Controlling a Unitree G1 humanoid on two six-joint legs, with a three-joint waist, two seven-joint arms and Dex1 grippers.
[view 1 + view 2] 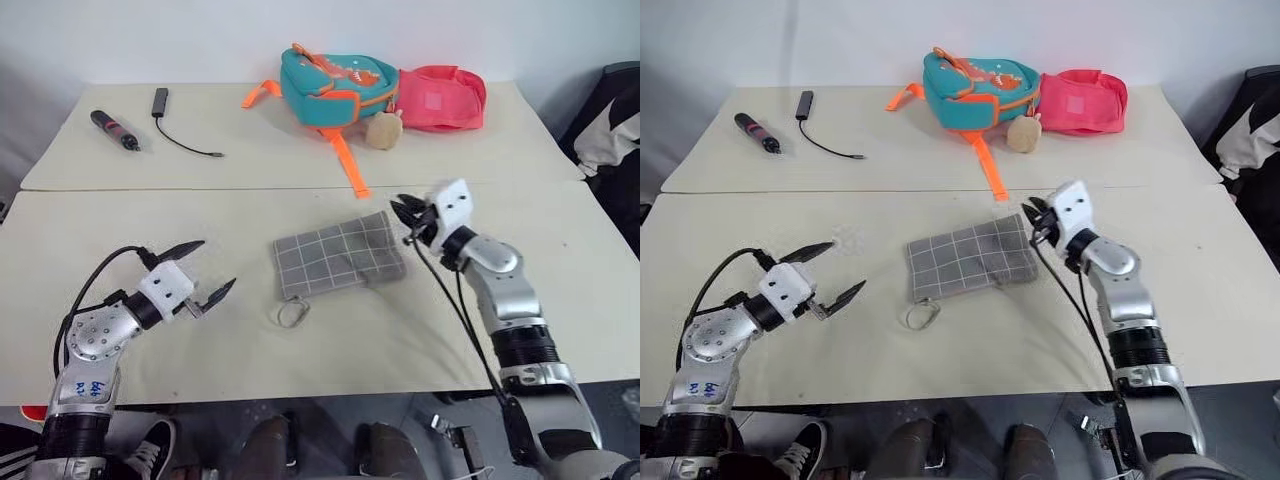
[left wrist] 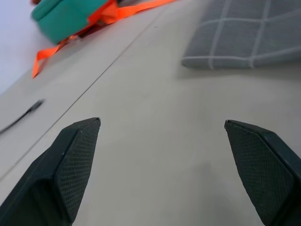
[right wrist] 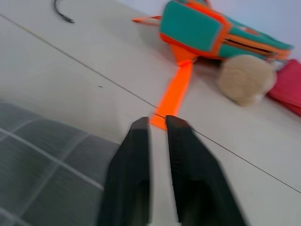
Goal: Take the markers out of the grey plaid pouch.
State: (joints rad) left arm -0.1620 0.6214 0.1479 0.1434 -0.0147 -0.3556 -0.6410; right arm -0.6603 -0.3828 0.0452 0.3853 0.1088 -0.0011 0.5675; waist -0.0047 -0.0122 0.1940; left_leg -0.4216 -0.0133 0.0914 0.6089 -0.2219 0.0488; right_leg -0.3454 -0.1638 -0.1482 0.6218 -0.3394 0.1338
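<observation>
My left gripper reaches the grey plaid pouch and grabs its end's corner (image 1: 280, 246) (image 2: 190, 60) next, leaving the pouch's zippered opening free for taking markers out.
The grey plaid pouch (image 1: 338, 256) lies flat in the middle of the near table, its metal ring pull (image 1: 292, 314) resting on the table at its near left corner. No markers are in view. My left gripper (image 1: 205, 270) stands open to the left of the pouch, well apart from it, with nothing between its fingers. My right gripper (image 1: 408, 220) is shut and empty, hovering just off the pouch's far right corner. In the right wrist view the shut fingers (image 3: 155, 155) sit beside the pouch's corner (image 3: 42, 188).
A teal backpack (image 1: 330, 88) with orange straps, a tan plush ball (image 1: 382, 130) and a pink bag (image 1: 442, 98) lie at the back of the far table. A dark red-banded pen-like tool (image 1: 115, 130) and a black cable (image 1: 180, 135) lie at the back left.
</observation>
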